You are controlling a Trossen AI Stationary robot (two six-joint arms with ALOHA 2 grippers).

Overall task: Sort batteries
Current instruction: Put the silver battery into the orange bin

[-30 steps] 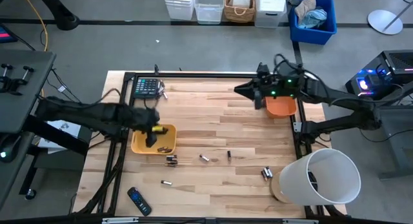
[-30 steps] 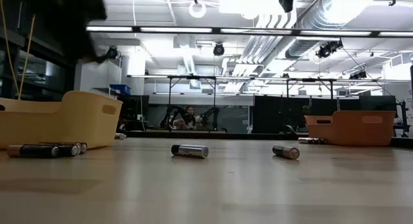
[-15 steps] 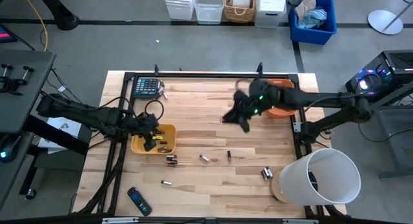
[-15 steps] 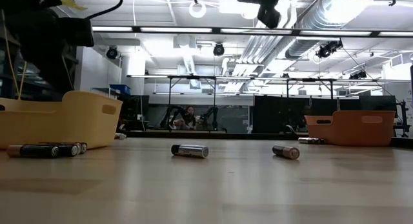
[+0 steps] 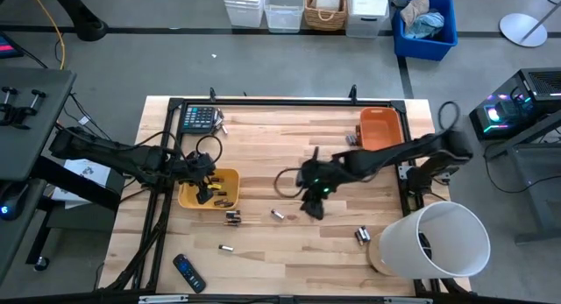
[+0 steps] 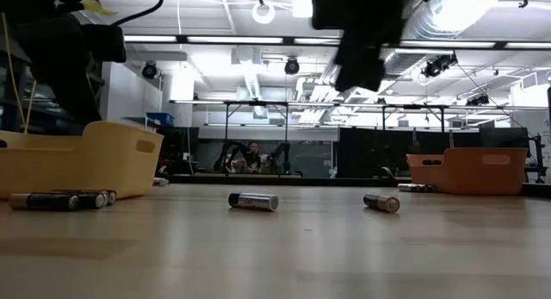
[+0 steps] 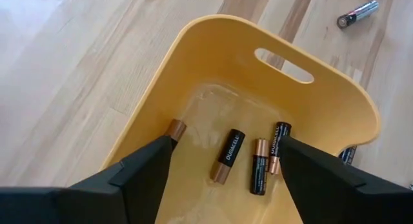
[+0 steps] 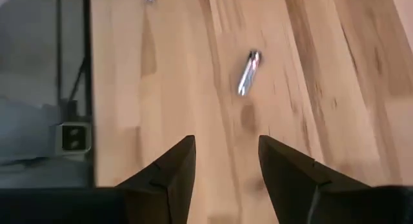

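Note:
My right gripper grabs the loose battery by the middle of its body (image 5: 277, 215) next, then sorts the battery into the orange bin (image 5: 379, 128).
Several batteries (image 7: 228, 156) lie flat on the floor of the yellow bin (image 5: 226, 177), at the table's left. My left gripper (image 7: 226, 140) hangs open just above them, inside the bin (image 7: 213, 50), its fingers pointing down. Loose batteries lie on the wood: one (image 5: 278, 215) near the middle, a pair (image 5: 232, 217) beside the yellow bin, one (image 5: 226, 248) toward the near edge and a pair (image 5: 360, 236) at the right. My right gripper (image 5: 311, 208) hovers open above the table's middle. A battery (image 8: 248, 73) lies ahead of its fingers.
An orange bin (image 5: 381, 129) stands at the far right. A calculator (image 5: 199, 118) lies at the far left and a remote (image 5: 188, 273) at the near left. A white bucket (image 5: 434, 241) lies at the near right. A black frame (image 5: 263, 101) borders the table.
My right gripper has swung from above the orange bin toward the table's middle and near edge, sinking and tipping its fingers downward. My left gripper has sunk a little into the yellow bin.

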